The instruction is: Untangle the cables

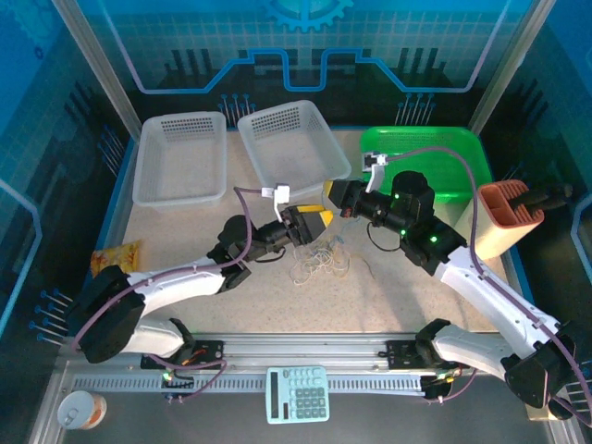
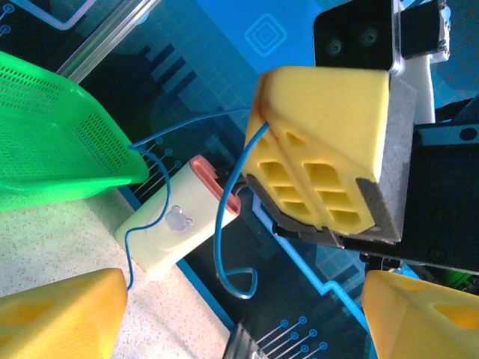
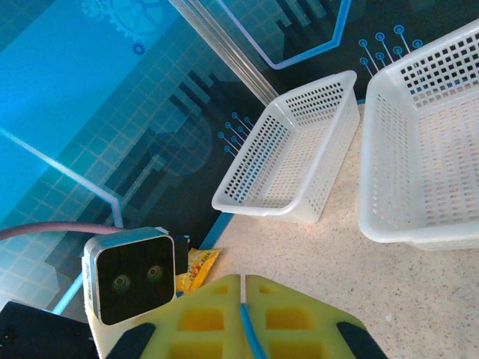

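Note:
My left gripper reaches the blue cable [image 2: 221, 217] and grabs its small hanging loop [image 2: 237, 283] next, so my right gripper, which holds the blue cable now, can then let go of it.
A loose tangle of whitish and tan cables [image 1: 319, 263] lies on the table between the two arms. A thin blue cable [image 2: 221, 217] hangs from my right gripper [image 3: 243, 283], whose yellow fingers [image 2: 322, 149] are shut on it; the strand [image 3: 249, 329] runs down between the pads. Its lower end curls into a small loop in the air, and another stretch trails toward the green basket [image 2: 52, 142]. My left gripper [image 2: 243, 288] stands open just below and in front of the right gripper [image 1: 331, 196], its fingers [image 2: 60, 314] on either side of the loop, touching nothing.
Two white baskets [image 1: 180, 157] [image 1: 291, 139] and the green basket [image 1: 425, 148] stand at the back. A cream holder with a brown top [image 1: 504, 217] is at the right edge. A snack packet [image 1: 116, 257] lies left, a calculator [image 1: 298, 393] and a can [image 1: 81, 409] near the front.

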Controlling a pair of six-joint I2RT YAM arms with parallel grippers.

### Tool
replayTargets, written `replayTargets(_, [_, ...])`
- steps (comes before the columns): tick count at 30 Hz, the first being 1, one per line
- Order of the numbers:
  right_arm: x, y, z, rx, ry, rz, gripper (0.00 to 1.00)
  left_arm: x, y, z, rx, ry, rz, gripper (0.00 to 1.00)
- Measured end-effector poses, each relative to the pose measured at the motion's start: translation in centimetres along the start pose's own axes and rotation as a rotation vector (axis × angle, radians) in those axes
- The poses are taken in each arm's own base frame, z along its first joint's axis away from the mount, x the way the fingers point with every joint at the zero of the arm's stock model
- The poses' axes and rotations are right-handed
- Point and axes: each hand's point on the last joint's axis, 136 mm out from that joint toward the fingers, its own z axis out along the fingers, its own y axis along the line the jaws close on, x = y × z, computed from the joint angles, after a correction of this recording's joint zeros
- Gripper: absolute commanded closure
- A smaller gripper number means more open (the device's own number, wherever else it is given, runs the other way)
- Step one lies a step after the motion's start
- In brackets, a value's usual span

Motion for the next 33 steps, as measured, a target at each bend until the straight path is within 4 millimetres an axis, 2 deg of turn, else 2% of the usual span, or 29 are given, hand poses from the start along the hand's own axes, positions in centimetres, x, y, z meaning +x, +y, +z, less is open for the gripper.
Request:
replayTargets(7, [0.0, 0.1, 0.0, -0.003, -0.003, 0.004, 1.0, 1.0, 1.9, 1.1, -0.024, 0.004, -0.039, 0.27])
replayTargets(11, [-0.1, 0.1, 0.0, -0.003, -0.003, 0.004, 1.0, 1.1, 2.1, 1.5, -0.016, -0.006, -0.054, 0.28])
replayTargets(15, [0.0, 0.0, 0.0, -0.002, -0.002, 0.005, 1.0, 1.0, 2.1, 1.7, -0.008, -0.022, -0.055, 0.35])
replayTargets(19, [0.3, -0.3, 0.1, 0.002, 0.003, 0.01, 1.0, 0.6, 1.9, 1.8, -0.002, -0.042, -0.061, 0.47])
replayTargets(23, [0.5, -0.5, 0.1, 0.004, 0.006, 0.011, 1.0, 0.4, 2.0, 1.9, -0.001, -0.059, -0.069, 0.64])
replayTargets(26, [0.6, -0.5, 0.2, 0.006, 0.007, 0.015, 1.0, 0.4, 2.2, 2.0, -0.002, -0.063, -0.071, 0.69])
replayTargets(31, [0.5, -0.5, 0.1, 0.007, 0.003, 0.014, 1.0, 0.2, 1.9, 2.0, 0.008, -0.075, -0.08, 0.98])
replayTargets(32, [0.5, -0.5, 0.1, 0.009, 0.002, 0.012, 0.94, 0.1, 1.8, 2.0, 0.012, -0.078, -0.082, 1.0])
replayTargets(33, [0.5, -0.6, 0.1, 0.011, 0.001, 0.01, 0.8, 0.1, 1.8, 2.0, 0.014, -0.079, -0.083, 1.0])
